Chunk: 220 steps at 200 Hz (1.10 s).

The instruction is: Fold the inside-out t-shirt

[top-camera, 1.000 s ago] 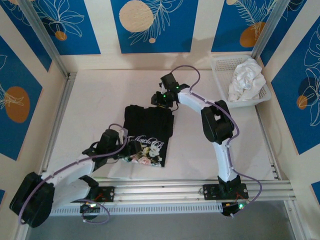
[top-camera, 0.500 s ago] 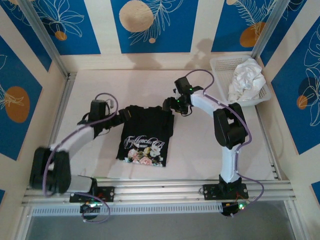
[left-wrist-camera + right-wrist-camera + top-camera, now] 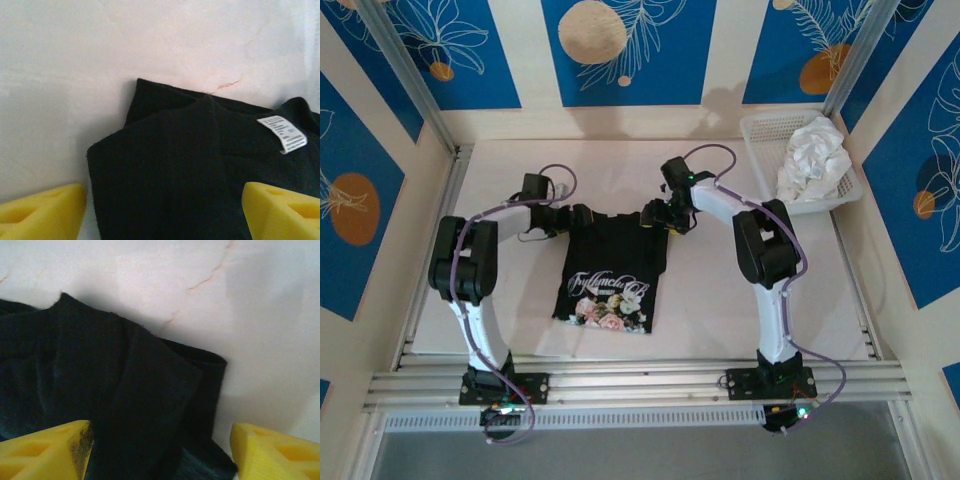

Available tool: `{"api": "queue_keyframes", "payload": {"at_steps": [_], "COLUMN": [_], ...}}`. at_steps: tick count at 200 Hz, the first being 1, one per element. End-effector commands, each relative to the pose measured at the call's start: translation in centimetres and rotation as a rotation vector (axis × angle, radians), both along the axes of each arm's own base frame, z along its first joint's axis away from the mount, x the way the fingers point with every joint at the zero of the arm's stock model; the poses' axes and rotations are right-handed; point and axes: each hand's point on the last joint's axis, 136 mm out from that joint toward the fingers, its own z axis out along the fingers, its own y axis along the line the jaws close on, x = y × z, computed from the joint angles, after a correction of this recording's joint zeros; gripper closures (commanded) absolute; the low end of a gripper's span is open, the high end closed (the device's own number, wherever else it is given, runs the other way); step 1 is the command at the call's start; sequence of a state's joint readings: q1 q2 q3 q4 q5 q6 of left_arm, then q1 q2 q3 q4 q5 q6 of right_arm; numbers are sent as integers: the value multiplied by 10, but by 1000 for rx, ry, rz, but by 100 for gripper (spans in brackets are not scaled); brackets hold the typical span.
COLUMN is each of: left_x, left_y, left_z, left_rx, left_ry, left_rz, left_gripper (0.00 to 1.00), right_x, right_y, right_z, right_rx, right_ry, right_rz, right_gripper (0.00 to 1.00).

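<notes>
The black t-shirt's layered far corner (image 3: pixel 659 226) (image 3: pixel 169 416) is opposite the left gripper. I should grab it there next with my right gripper, to fold it onto the t-shirt's near end.
The black t-shirt (image 3: pixel 615 262) lies folded into a narrow rectangle mid-table, with a floral print and lettering facing up at its near end. My left gripper (image 3: pixel 582 217) is open at the shirt's far left corner. In the left wrist view its yellow fingertips (image 3: pixel 42 210) straddle the black t-shirt (image 3: pixel 200 165), and a small white label (image 3: pixel 282 133) lies on the cloth. My right gripper (image 3: pixel 655 216) is open at the far right corner. In the right wrist view its fingertips (image 3: pixel 47 447) span the layered edge of the black t-shirt (image 3: pixel 110 390).
A white basket (image 3: pixel 763 128) holding a crumpled white cloth (image 3: pixel 812 155) stands at the back right. Aluminium rails run along the table's near edge (image 3: pixel 640 380), and upright posts stand at the back corners.
The left arm has swung from the shirt's near left side up to its far left corner. The right gripper has shifted slightly, down onto the far right corner. The shirt has not moved.
</notes>
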<state>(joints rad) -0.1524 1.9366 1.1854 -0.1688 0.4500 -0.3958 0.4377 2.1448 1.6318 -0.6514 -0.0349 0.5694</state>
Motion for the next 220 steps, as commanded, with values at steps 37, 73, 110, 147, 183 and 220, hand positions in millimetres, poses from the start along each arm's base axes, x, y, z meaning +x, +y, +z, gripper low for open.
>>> {"api": "queue_keyframes", "payload": {"at_steps": [37, 73, 110, 147, 183, 220], "left_x": [-12, -13, -14, -12, -6, 4], "left_y": [-12, -15, -21, -31, -31, -32], "left_z": [-13, -21, -35, -31, -22, -12], "left_rx": [-46, -59, -93, -130, -130, -131], "left_ry": [73, 93, 130, 124, 99, 54], "left_rz": [-79, -86, -100, -121, -116, -113], "left_gripper": [21, 26, 38, 56, 75, 97], "right_x": [-11, -11, -8, 2, 13, 25], "right_y": [13, 16, 23, 37, 36, 36], "right_z": [-13, -25, -28, -19, -8, 12], "right_rx": [-15, -32, -24, 52, 90, 140], "right_ry": [103, 127, 122, 95, 47, -47], "right_rz": [-8, -9, 0, 13, -9, -12], "right_gripper": [28, 30, 34, 49, 70, 85]}}
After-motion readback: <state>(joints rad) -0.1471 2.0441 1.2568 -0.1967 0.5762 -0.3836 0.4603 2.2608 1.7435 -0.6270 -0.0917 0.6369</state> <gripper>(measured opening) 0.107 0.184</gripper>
